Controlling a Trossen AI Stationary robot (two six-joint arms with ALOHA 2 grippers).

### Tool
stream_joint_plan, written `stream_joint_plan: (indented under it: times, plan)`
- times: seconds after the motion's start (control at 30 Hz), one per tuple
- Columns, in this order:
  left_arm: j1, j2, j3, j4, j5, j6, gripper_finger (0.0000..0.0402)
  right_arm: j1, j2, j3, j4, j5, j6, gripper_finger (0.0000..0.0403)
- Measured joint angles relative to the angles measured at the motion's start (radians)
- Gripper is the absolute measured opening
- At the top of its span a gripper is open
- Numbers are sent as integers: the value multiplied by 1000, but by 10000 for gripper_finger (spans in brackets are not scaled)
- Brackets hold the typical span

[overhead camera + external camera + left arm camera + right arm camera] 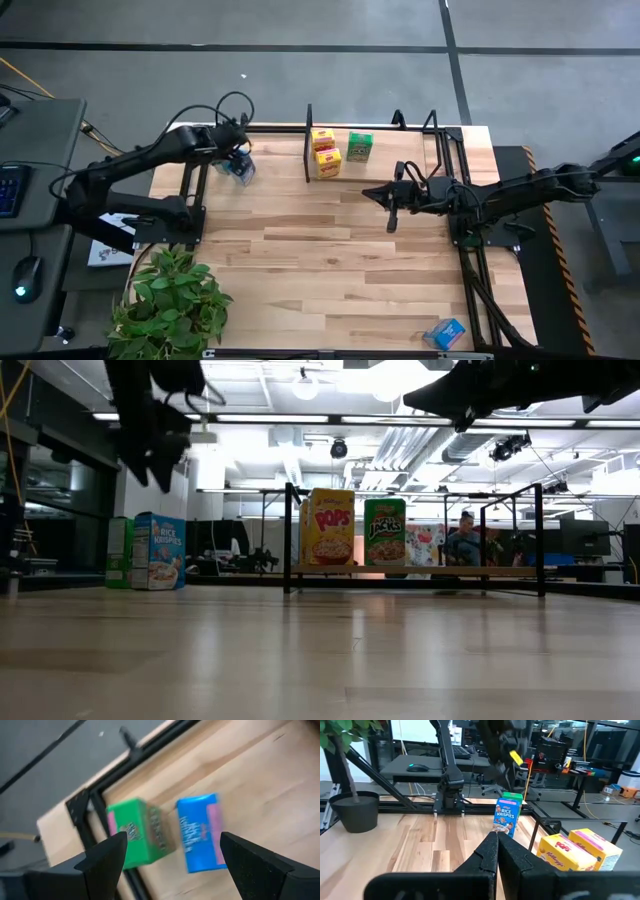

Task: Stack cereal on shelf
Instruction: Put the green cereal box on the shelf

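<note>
I need to stack the green cereal box on the shelf, so next I should grab the green cereal box's top end (129,827) with my left gripper.
A blue cereal box (160,550) and a green one (118,552) stand upright side by side on the tabletop near its far left corner. My left gripper (172,857) hangs open above them, pointing steeply down, and touches neither box (200,832). On the shelf (440,571), at its left end, stand two yellow boxes (322,140) (328,160) and a green box (360,147). My right gripper (375,192) is shut on nothing, level, above the table in front of the shelf.
Another blue box (445,333) lies near the table's near right corner. A potted plant (170,300) stands at the near left corner. Black frame tubes (195,190) run along the table's left and right sides. The middle of the tabletop (320,260) is bare wood.
</note>
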Motion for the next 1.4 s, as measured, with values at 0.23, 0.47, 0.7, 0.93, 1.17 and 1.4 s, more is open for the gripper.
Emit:
stream_joint_plan:
  times: [0.23,0.47,0.7,0.93,1.17,1.4]
  plan:
    - [118,0,-101,79,-14,12,312,0,0,0,0,-1,0,0]
    - [233,0,-153,180,62,72,312,0,0,0,-11,-1,0,0]
    - [304,-1,-158,180,88,80,312,0,0,0,-23,-1,1,0]
    - [316,36,-158,181,120,81,312,0,0,0,-24,-1,19,0]
    - [316,118,-159,187,91,72,311,0,0,0,-30,-1,20,0]
    - [316,174,-159,209,68,71,301,0,0,0,-30,-1,19,0]
